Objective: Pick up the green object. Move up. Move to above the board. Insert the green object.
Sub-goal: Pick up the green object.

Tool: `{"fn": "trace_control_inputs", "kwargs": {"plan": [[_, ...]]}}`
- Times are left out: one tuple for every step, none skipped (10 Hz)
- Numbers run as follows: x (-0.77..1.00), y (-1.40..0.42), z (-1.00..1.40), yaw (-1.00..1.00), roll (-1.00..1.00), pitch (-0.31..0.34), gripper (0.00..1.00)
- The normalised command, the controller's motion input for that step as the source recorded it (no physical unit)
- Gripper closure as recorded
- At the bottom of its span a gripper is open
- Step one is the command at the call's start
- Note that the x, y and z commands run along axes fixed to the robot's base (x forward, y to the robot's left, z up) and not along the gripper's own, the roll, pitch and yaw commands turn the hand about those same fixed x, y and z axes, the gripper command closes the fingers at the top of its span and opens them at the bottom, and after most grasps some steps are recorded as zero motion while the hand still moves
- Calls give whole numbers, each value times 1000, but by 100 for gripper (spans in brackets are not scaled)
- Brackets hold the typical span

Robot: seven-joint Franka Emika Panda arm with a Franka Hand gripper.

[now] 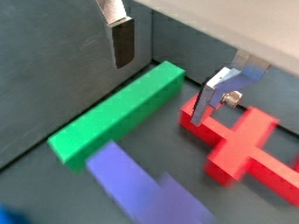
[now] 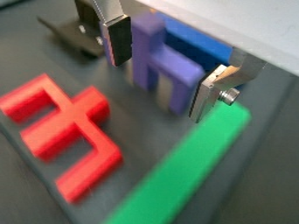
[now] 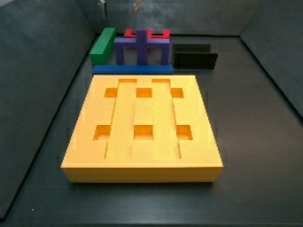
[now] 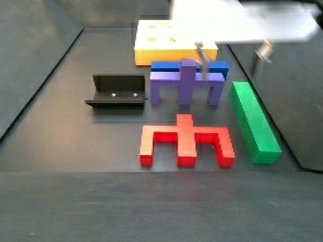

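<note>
The green object has to go into the board (image 3: 142, 124). My gripper should take hold of the green object by its long sides next.
The green object (image 4: 254, 118) is a long green bar lying flat on the dark floor beside the purple piece (image 4: 187, 83). It also shows in a side view (image 3: 103, 46) and in both wrist views (image 1: 117, 114) (image 2: 187, 171). The board (image 3: 142, 124) is a thick orange-yellow slab with six slots, also seen in a side view (image 4: 168, 40). My gripper (image 4: 232, 55) hangs open and empty above the floor, near the bar and the red and purple pieces. In both wrist views (image 1: 160, 92) (image 2: 156, 87) nothing is between the fingers.
A red branched piece (image 4: 187, 142) lies next to the bar (image 1: 239, 144). A blue flat piece (image 4: 190, 67) lies beside the purple one, by the board. The fixture (image 4: 116, 93) stands across from the bar. Dark walls enclose the floor.
</note>
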Motion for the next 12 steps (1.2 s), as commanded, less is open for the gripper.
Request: {"fn": "trace_control_inputs", "kwargs": {"plan": [[-1000,226,-866,-246,-99,-133,0],[-997,131,-871,-286,-13,-147,0],[-606,0,-874,-243,7,-163,0],[-74,-26,-920,-83,121,-133,0],[-49,0,-834,-31,19,-134,0],[17,103,-586,0,0,-69,0],[129,106,-480,0,0,-20,0],[0,0,-509,0,0,-11,0],[157,0,-471,14,0,0,0],[157,-23,-469,14,0,0,0],[263,0,-511,43,16,0,0],[226,0,-457,37,0,0,0]]}}
